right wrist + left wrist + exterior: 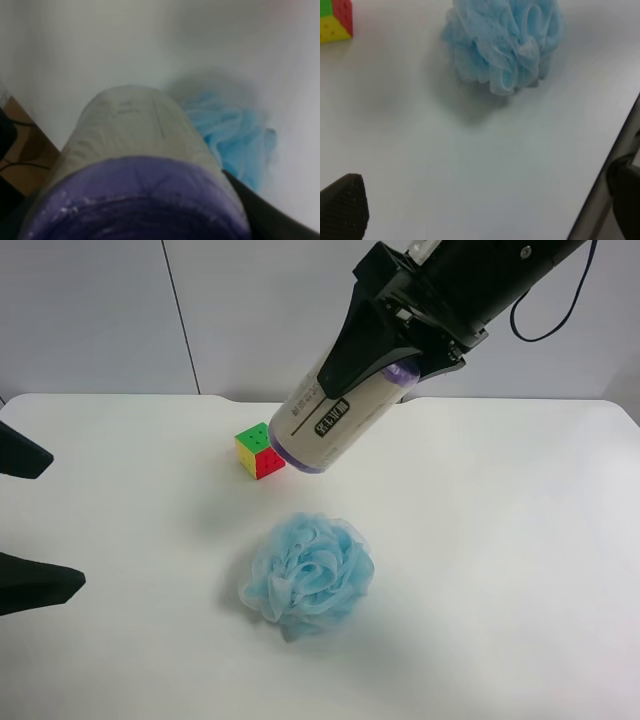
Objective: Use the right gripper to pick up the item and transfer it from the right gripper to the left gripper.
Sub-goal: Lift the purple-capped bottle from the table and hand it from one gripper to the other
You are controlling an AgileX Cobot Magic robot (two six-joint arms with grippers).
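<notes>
My left gripper will next grab the item by the item's white labelled body (326,424), so it can take over the item from my right gripper.
The item (325,425), a roll with lilac ends and a white printed label, hangs tilted in the air above the table. My right gripper (385,365) is shut on its upper end, on the arm coming in at the exterior high view's upper right. Close up in the right wrist view, the item (135,140) fills the frame, with one black finger (270,217) beside it. My left gripper (40,522) is open and holds nothing at the view's left edge, well apart from the item. In the left wrist view the left gripper (485,200) hovers over bare table.
A fluffy light-blue bath pouf (308,575) lies mid-table, below and in front of the held item. A multicoloured puzzle cube (258,450) sits just behind it, near the item's lower end. The white table (500,540) ends at a grey wall.
</notes>
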